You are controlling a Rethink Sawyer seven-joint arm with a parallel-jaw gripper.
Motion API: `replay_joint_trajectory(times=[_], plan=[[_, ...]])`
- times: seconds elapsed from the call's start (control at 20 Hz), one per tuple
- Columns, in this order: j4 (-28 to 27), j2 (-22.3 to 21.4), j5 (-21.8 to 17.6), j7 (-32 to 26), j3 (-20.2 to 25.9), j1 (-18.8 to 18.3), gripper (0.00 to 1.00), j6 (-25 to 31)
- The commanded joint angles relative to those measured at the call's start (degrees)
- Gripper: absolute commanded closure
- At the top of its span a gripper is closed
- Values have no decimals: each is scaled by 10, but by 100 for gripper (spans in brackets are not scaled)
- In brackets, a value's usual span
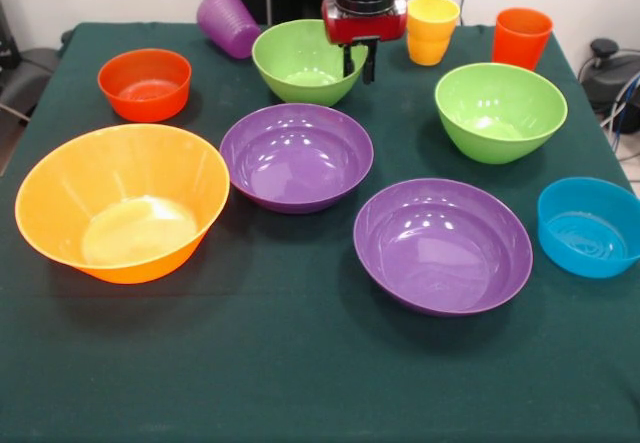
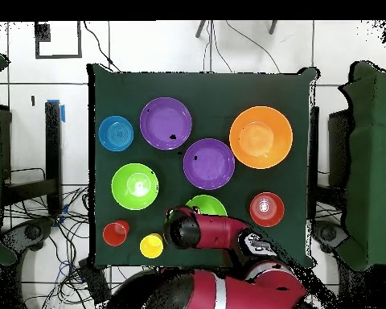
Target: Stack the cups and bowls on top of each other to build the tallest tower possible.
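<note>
I will grab the green bowl by its rim [image 1: 355, 51] with my gripper next, and that will start the tower inside a purple bowl [image 1: 296, 158].
My gripper [image 1: 359, 63] is closed on the right rim of a green bowl [image 1: 305, 61] at the table's far side. In the overhead view the arm [image 2: 216, 233] hides the gripper and part of that bowl [image 2: 208, 203]. The other bowls stand singly: a large yellow-orange one [image 1: 122, 203], two purple ones [image 1: 296, 155] [image 1: 442, 245], a second green one [image 1: 500, 111], a blue one [image 1: 590, 226] and a red-orange one [image 1: 145, 83]. A ribbed purple cup [image 1: 228, 23] lies on its side. Yellow-orange cups [image 1: 432, 29] stand nested beside an orange-red cup [image 1: 521, 37]. No tower shows.
A dark green cloth [image 1: 300, 363] covers the table, and its near strip holds nothing. Cables and chairs [image 2: 19, 193] stand around the table's sides in the overhead view.
</note>
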Motion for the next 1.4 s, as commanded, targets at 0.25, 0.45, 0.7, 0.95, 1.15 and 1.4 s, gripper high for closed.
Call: replay_joint_trajectory(times=[0.25,0.45,0.7,0.95,1.15,1.4], plan=[[-63,29,4,69,26,23,100,18],[-73,25,-6,60,30,24,100,10],[-64,15,7,63,29,20,100,38],[-53,-7,7,66,27,28,100,41],[-43,-32,11,67,30,31,100,57],[-30,-74,22,67,37,34,100,94]])
